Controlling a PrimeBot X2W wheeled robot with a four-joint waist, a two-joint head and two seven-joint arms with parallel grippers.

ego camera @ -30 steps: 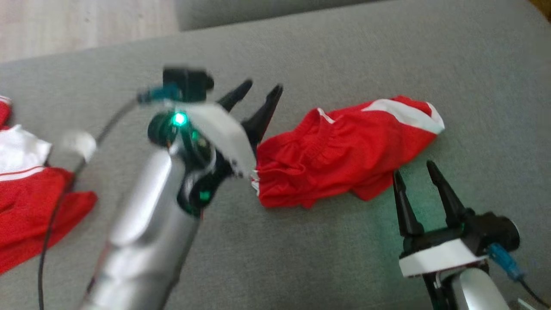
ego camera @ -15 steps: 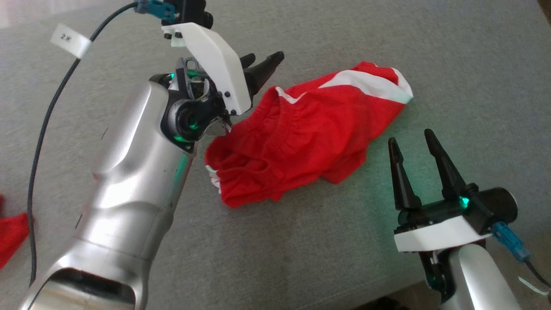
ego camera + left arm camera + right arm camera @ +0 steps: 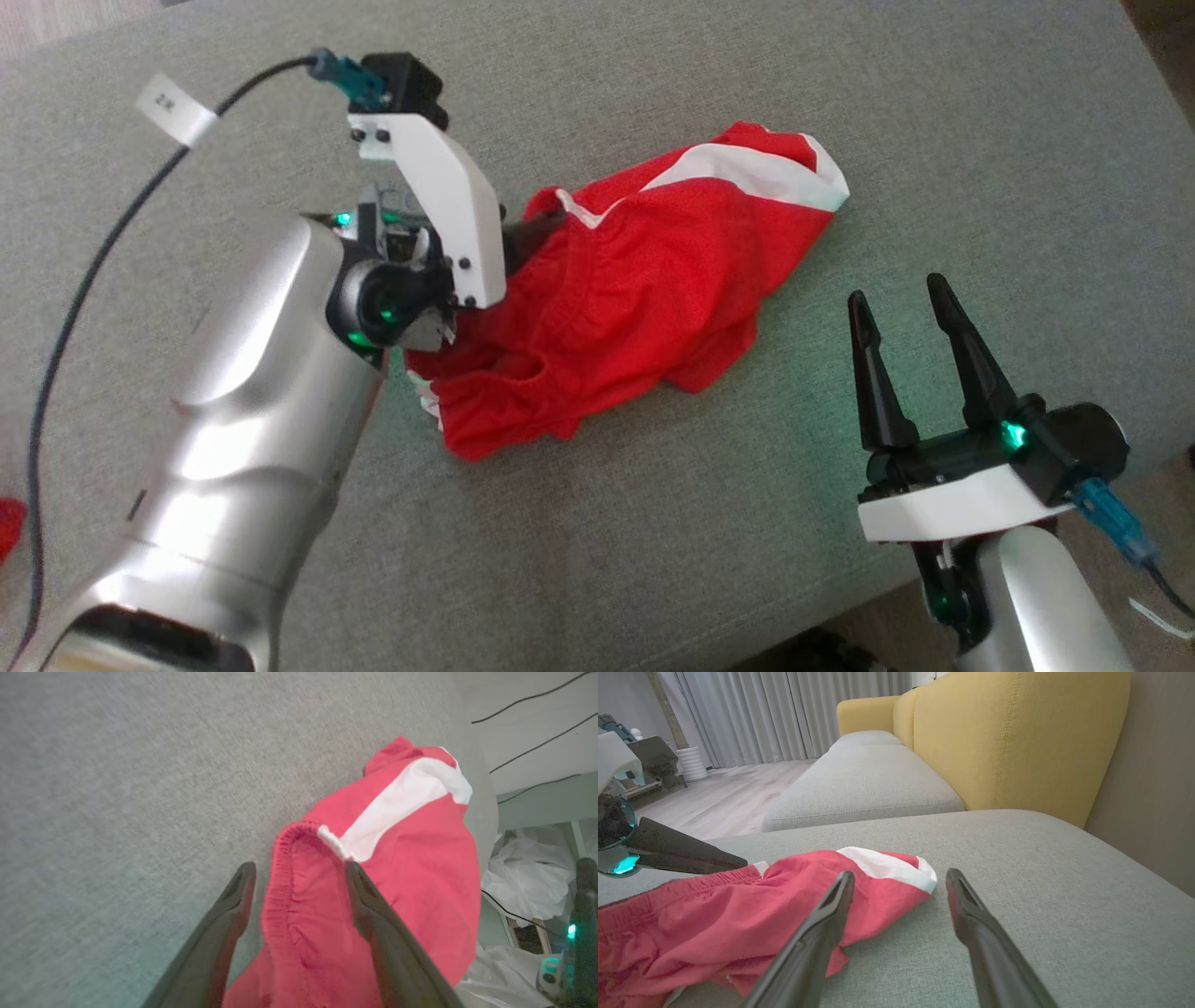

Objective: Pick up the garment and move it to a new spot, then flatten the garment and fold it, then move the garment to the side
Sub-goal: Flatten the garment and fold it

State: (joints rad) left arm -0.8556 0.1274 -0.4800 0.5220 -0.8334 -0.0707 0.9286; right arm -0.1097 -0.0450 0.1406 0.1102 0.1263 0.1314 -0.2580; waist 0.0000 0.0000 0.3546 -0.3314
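My left gripper is going to pick up the garment next by its elastic waistband edge (image 3: 286,850). That edge stands up as a gathered fold, while the red cloth (image 3: 411,858) beyond it lies slack.
The garment (image 3: 635,299) is a pair of red shorts with a white side stripe, lying crumpled on the grey sofa cushion (image 3: 653,93). My left gripper (image 3: 299,875) stands open over its elastic waistband, one finger on the cushion side and the other over the red cloth (image 3: 411,858). In the head view the left gripper (image 3: 532,229) sits at the shorts' left end, mostly hidden behind its white mount. Open and empty, my right gripper (image 3: 901,303) hovers to the right of the garment (image 3: 738,905), just past its lower right corner.
A yellow sofa back (image 3: 1008,732) rises behind the cushion, with another grey seat (image 3: 864,779) beyond. The cushion's front edge (image 3: 840,616) runs near the right arm. A scrap of red cloth (image 3: 7,527) shows at the far left. White bags (image 3: 528,882) lie on the floor.
My left gripper has come down from above and beside the garment onto its waistband end. The camera has shifted, so the shorts and the cushion slid left in the head view. The right gripper has moved a little level, keeping its height.
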